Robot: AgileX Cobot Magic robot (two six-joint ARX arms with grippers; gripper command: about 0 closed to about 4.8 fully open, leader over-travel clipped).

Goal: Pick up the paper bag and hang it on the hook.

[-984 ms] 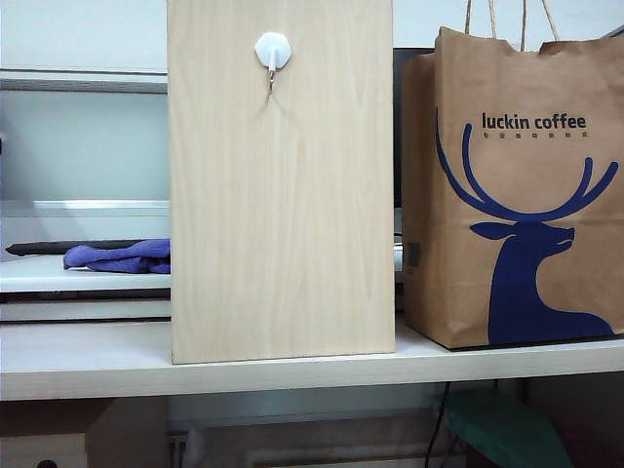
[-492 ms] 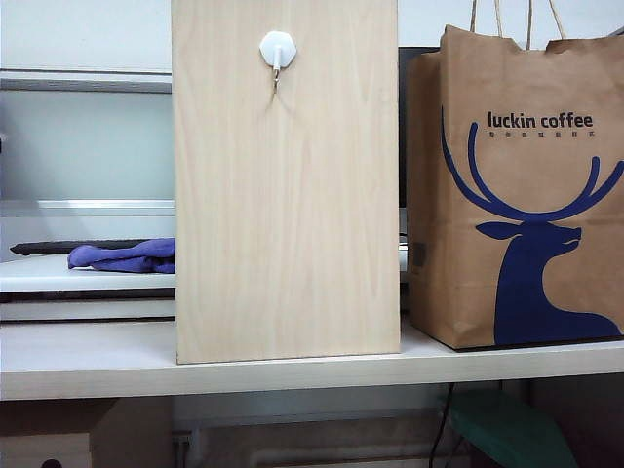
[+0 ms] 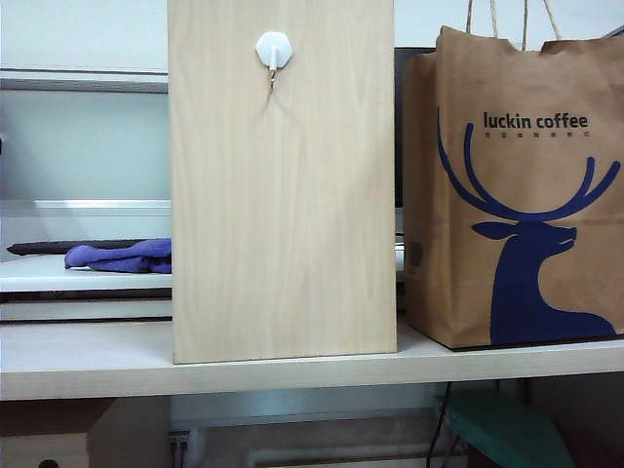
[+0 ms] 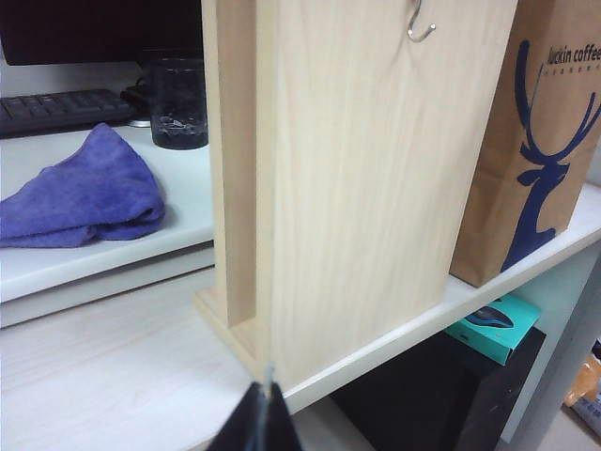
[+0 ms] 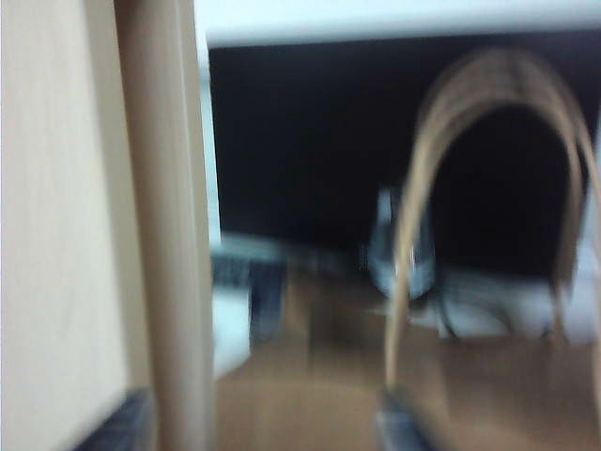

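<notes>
The bag's body [image 3: 522,205] is far wider than my fingers, so my right gripper will grab the bag by its thin top edge [image 3: 439,35] next.
The brown "luckin coffee" paper bag [image 3: 517,195] stands upright on the shelf at the right, its cord handles [image 3: 507,18] rising out of frame. The white hook [image 3: 274,49] sits high on an upright wooden board [image 3: 283,214] left of the bag. Neither gripper shows in the exterior view. In the left wrist view my left gripper [image 4: 268,421] is shut and empty, low in front of the board [image 4: 376,188], with the hook's prong [image 4: 420,26] and the bag [image 4: 535,122] beyond. The blurred right wrist view shows my right gripper [image 5: 263,432] open, close above the bag's mouth [image 5: 470,376] beside a handle [image 5: 413,216].
A purple cloth [image 3: 117,256] lies on a raised ledge left of the board. A dark glass [image 4: 178,103] and a keyboard [image 4: 56,108] stand behind it. A teal box [image 4: 493,319] sits below the shelf edge [image 3: 97,375]. The board's edge [image 5: 164,235] is close beside my right gripper.
The exterior picture shifts slightly sideways and back. The bag, board and hook stand where they were, and no arm enters that view.
</notes>
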